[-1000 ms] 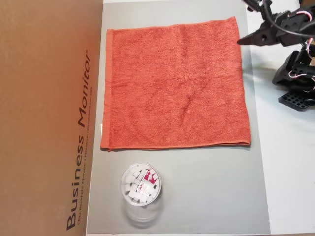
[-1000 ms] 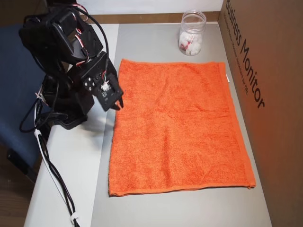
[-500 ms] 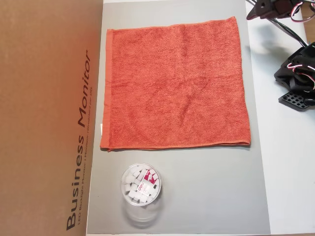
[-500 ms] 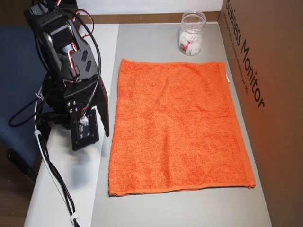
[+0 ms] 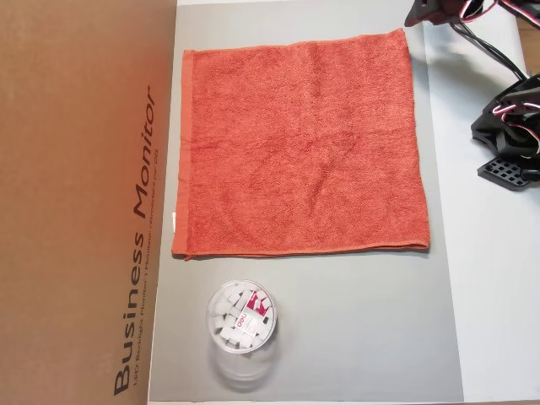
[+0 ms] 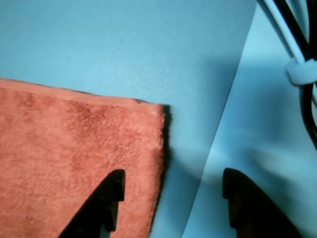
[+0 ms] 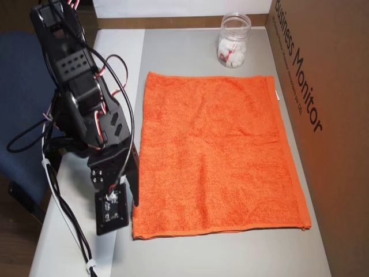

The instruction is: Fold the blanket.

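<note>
My gripper takes hold of the blanket by its hemmed corner (image 5: 402, 36) next, to fold it toward the blanket's edge with the white tag (image 5: 173, 221).
The orange-red blanket (image 5: 299, 143) lies flat and unfolded on the grey mat (image 5: 354, 337), with its small white tag (image 5: 173, 221) on one edge. It also shows in the other overhead view (image 7: 213, 156). My gripper (image 7: 131, 184) hangs over the blanket's near-left corner in that view. In the wrist view the gripper (image 6: 174, 173) is open and empty. One dark finger (image 6: 106, 203) is over the blanket (image 6: 74, 158) just inside its corner, and the other finger (image 6: 245, 203) is off the cloth near the mat's edge.
A clear plastic cup (image 5: 240, 325) holding white pieces stands on the mat beyond the blanket's far edge (image 7: 233, 40). A tall brown cardboard box (image 5: 84, 202) walls one side. The arm's body and cables (image 7: 81, 109) stand on the white table beside the mat.
</note>
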Action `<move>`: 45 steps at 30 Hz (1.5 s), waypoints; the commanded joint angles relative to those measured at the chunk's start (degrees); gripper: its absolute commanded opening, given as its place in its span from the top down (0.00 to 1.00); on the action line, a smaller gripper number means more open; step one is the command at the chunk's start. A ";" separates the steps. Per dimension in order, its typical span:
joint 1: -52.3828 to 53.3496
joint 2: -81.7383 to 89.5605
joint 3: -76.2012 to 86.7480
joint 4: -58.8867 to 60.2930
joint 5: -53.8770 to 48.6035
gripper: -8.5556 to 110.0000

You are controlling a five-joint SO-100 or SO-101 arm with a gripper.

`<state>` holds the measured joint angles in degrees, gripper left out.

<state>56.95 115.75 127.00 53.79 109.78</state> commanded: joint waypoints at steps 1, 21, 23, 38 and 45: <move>1.05 -2.20 -1.85 -3.08 -2.37 0.76; 0.00 -16.61 -1.32 -17.93 -9.58 0.76; -0.35 -17.84 -1.32 -18.90 -9.93 0.76; -3.43 -18.72 2.64 -19.60 -9.93 0.88; -3.52 -18.72 2.81 -19.60 -10.02 0.91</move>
<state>53.88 96.33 129.64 34.10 99.58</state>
